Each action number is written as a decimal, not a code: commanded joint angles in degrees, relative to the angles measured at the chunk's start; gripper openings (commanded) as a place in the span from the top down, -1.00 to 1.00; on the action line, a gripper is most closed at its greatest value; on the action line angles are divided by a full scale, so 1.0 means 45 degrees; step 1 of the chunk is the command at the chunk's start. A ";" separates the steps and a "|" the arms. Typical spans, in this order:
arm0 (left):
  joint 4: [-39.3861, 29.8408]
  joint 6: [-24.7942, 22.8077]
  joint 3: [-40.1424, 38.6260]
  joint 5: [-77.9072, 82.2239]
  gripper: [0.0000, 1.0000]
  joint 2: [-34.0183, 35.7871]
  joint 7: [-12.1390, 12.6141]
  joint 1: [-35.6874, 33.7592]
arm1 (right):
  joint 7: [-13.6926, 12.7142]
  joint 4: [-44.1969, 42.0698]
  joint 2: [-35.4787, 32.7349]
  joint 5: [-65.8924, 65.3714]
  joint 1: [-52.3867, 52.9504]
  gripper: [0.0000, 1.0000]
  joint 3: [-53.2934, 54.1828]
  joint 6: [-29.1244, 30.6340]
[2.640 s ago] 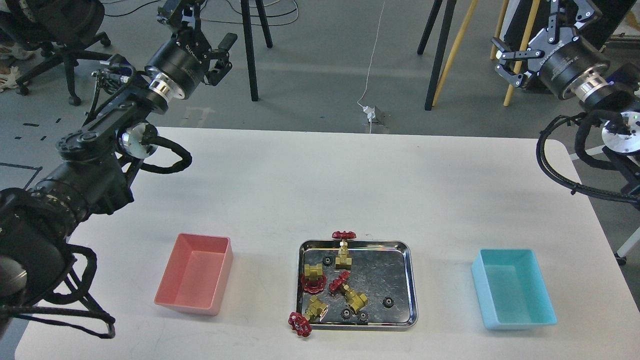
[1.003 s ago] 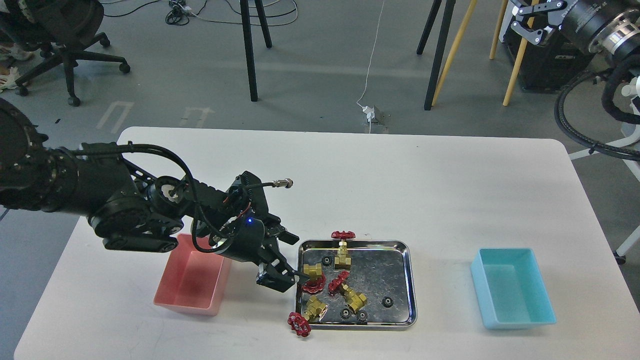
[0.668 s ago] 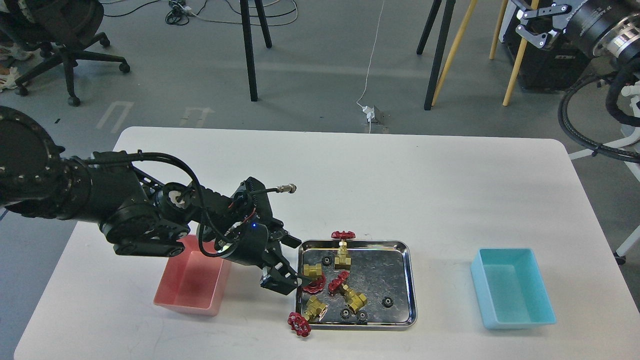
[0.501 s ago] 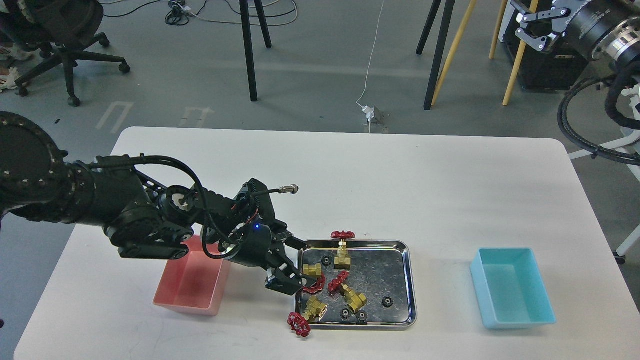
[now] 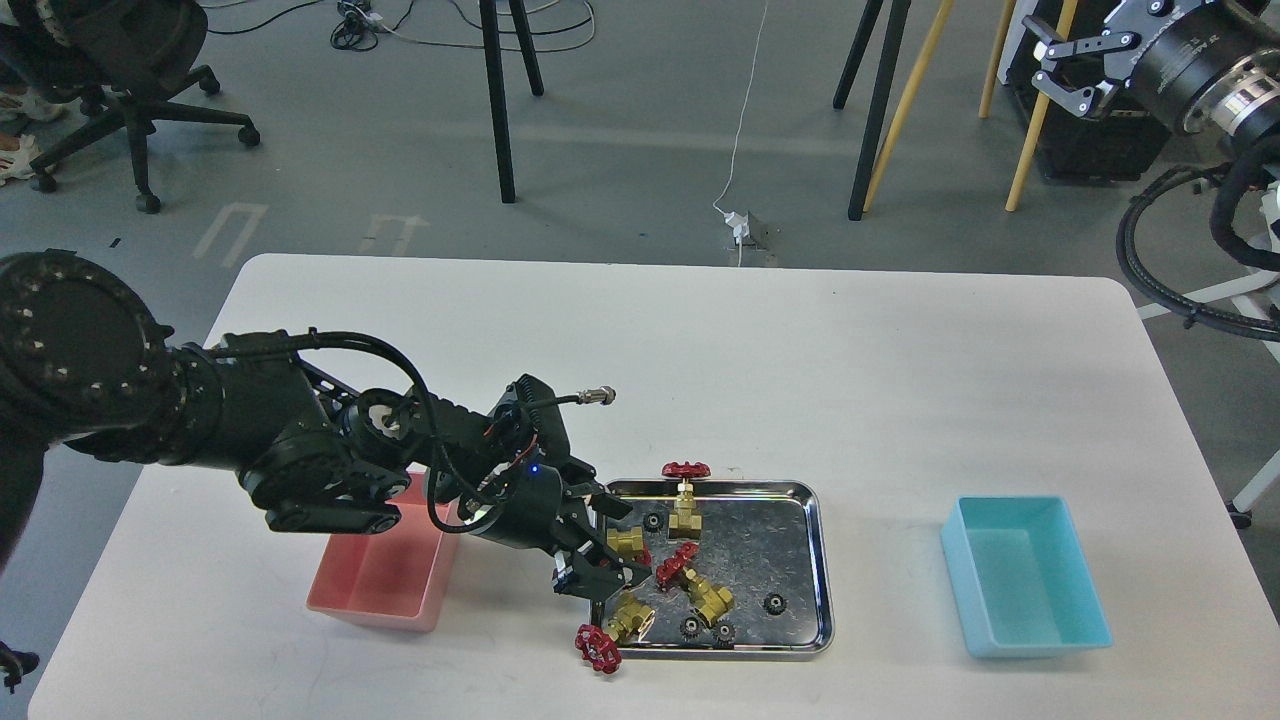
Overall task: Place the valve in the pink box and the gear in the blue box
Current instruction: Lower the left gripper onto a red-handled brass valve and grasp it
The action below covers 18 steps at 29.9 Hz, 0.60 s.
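Note:
The valve should go in the pink box (image 5: 365,590), so my left gripper should next grab the valve by its brass body (image 5: 624,540).
Several brass valves with red handwheels lie in a steel tray (image 5: 822,560). One lies at the back (image 5: 687,503) with its handwheel over the rim, one lies mid-tray (image 5: 705,592), and one (image 5: 612,633) hangs over the front left rim. My left gripper (image 5: 606,545) is open at the tray's left side, with its fingers on either side of another valve (image 5: 629,543). Small black gears (image 5: 773,603) lie in the tray, two of them at the front (image 5: 691,627). The pink box (image 5: 365,590) is on the left, partly under my arm. The blue box (image 5: 1025,580) is on the right. My right gripper (image 5: 1062,62) is open, high above the floor at the far right.
The white table (image 5: 800,380) carries the tray between the two boxes. A cable connector (image 5: 598,397) sticks out from my left wrist. Tripod legs and wooden poles (image 5: 900,110) stand on the floor beyond the table.
My left arm came down from high at the left. Its open gripper slid right over the tray's left rim and now sits around the left valve. My right gripper rose toward the top right.

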 commanded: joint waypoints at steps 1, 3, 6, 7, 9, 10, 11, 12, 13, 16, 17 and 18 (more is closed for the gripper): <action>0.0351 0.0058 -0.0028 0.0021 -0.48 -0.0145 -0.0001 0.0183 | 0.0000 0.0011 -0.0044 -0.0001 -0.0055 -1.00 0.0000 0.0000; 0.0409 0.0058 -0.0008 0.0059 -0.43 -0.0262 -0.0001 0.0202 | 0.0000 0.0031 -0.0044 -0.0001 -0.0075 -1.00 0.0000 0.0000; 0.0429 0.0078 -0.0008 0.0060 -0.38 -0.0263 -0.0001 0.0280 | 0.0019 0.0031 -0.0044 -0.0001 -0.0095 -1.00 0.0000 0.0000; 0.0429 0.0078 -0.0008 0.0079 -0.35 -0.0263 -0.0001 0.0280 | 0.0000 0.0031 -0.0044 -0.0001 -0.0133 -1.00 0.0000 0.0000; 0.0507 0.0078 -0.0008 0.0098 -0.29 -0.0263 -0.0001 0.0300 | 0.0000 0.0031 -0.0044 -0.0001 -0.0173 -1.00 0.0000 0.0000; 0.0565 0.0078 -0.0008 0.0099 -0.24 -0.0263 -0.0001 0.0319 | 0.0019 0.0031 -0.0044 -0.0001 -0.0173 -1.00 0.0000 0.0000; 0.0585 0.0078 0.0011 0.0099 -0.20 -0.0263 -0.0001 0.0319 | 0.0019 0.0031 -0.0064 -0.0001 -0.0192 -1.00 0.0000 0.0000; 0.0585 0.0078 0.0011 0.0118 -0.16 -0.0263 -0.0001 0.0319 | 0.0019 0.0031 -0.0064 -0.0001 -0.0192 -1.00 0.0000 0.0000; 0.0585 0.0078 0.0011 0.0118 -0.11 -0.0263 -0.0001 0.0300 | 0.0019 0.0031 -0.0064 -0.0001 -0.0192 -1.00 0.0000 0.0000; 0.0585 0.0078 0.0011 0.0118 0.06 -0.0243 -0.0001 0.0319 | 0.0019 0.0031 -0.0064 -0.0001 -0.0251 -1.00 0.0000 0.0000; 0.0585 0.0078 0.0031 0.0118 0.15 -0.0243 -0.0001 0.0319 | 0.0019 0.0031 -0.0064 -0.0001 -0.0251 -1.00 0.0000 0.0000; 0.0585 0.0078 0.0031 0.0118 0.22 -0.0224 -0.0001 0.0319 | 0.0019 0.0031 -0.0064 -0.0001 -0.0251 -1.00 0.0000 0.0000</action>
